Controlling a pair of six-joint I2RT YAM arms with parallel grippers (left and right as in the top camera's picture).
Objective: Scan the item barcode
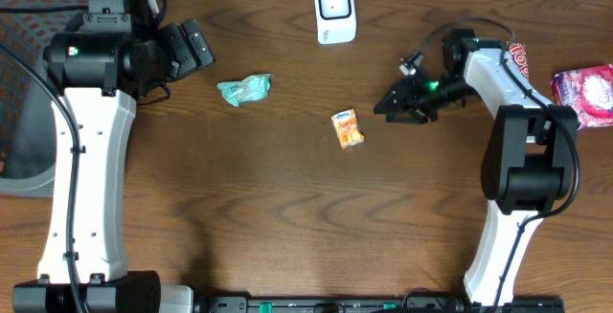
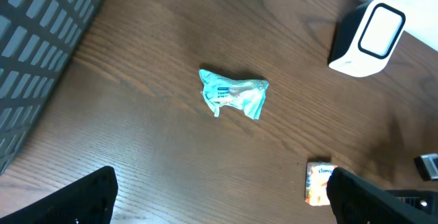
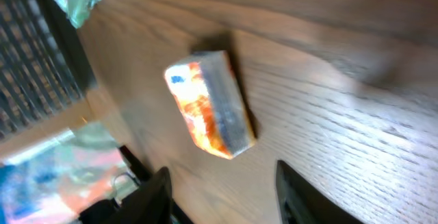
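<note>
I should pinch the orange packet [image 1: 349, 128] by its nearest end with my right gripper next, so the packet's body sticks out uncovered and I can scan the barcode.
A small orange snack packet [image 1: 349, 128] lies flat on the wooden table, near the middle. In the right wrist view the orange packet [image 3: 212, 104] rests just beyond my right gripper [image 3: 222, 176], which is open with only bare wood between its fingers. From overhead, the right gripper [image 1: 390, 104] sits a little right of the packet, apart from it. The white barcode scanner [image 1: 334, 11] stands at the table's far edge. My left gripper [image 1: 192, 45] hovers at the far left, open wide and holding nothing. Its own view shows the scanner [image 2: 366, 38] and the orange packet [image 2: 318, 181].
A crumpled teal packet [image 1: 245, 89] lies left of centre, below the left gripper's camera [image 2: 234, 92]. A pink packet [image 1: 584, 93] sits at the right edge. A grey mesh basket [image 1: 19, 64] stands on the table's left side.
</note>
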